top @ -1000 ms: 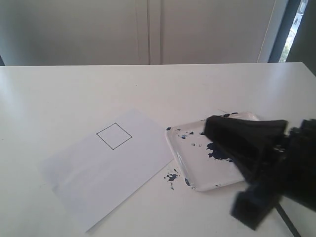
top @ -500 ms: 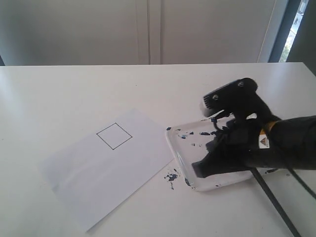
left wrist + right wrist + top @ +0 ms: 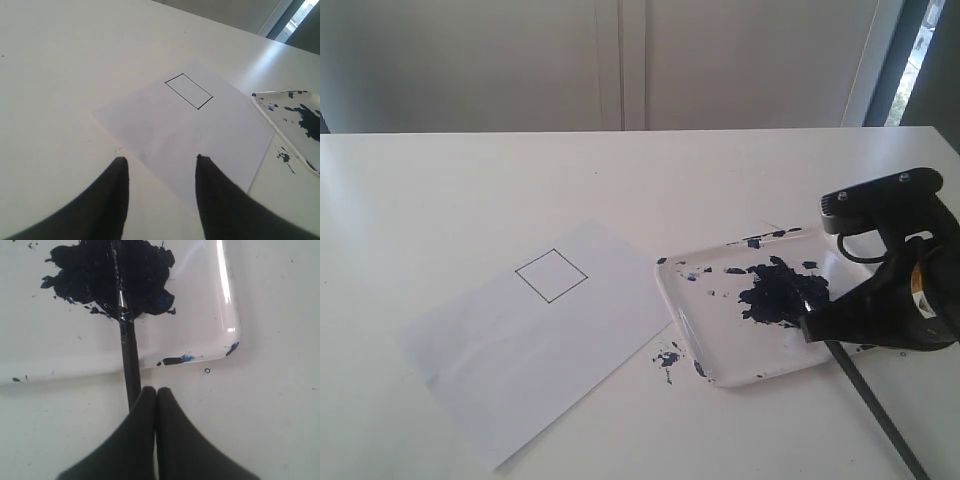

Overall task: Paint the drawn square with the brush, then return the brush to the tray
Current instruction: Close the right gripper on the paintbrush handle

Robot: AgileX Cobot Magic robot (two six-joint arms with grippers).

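My right gripper should next grab the brush by its black handle (image 3: 868, 395) to paint the drawn square (image 3: 551, 275).
The drawn square (image 3: 551, 275) is a thin black outline, unpainted, on the white paper sheet (image 3: 520, 350); it also shows in the left wrist view (image 3: 188, 90). The tray (image 3: 678, 300) lies right of the paper and holds a dark blue paint puddle (image 3: 775, 295). The brush (image 3: 872, 402) lies with its tip in the puddle, its black handle (image 3: 131, 360) crossing the rim onto the table. My right gripper (image 3: 807, 326) hovers over the tray's near right edge, shut (image 3: 157, 390), fingertips pressed together right beside the handle, which runs under one finger. My left gripper (image 3: 160, 159) is open, short of the paper's near edge.
Small paint splatters (image 3: 667, 357) mark the table beside the tray's near corner. The tray's rim (image 3: 270, 107) shows at the edge of the left wrist view. White table surface surrounds the paper on all sides.
My right arm has swung back to the right across the tray, uncovering the paint puddle, and now sits lower at the tray's right edge over the brush handle. Paper and square are unmoved.
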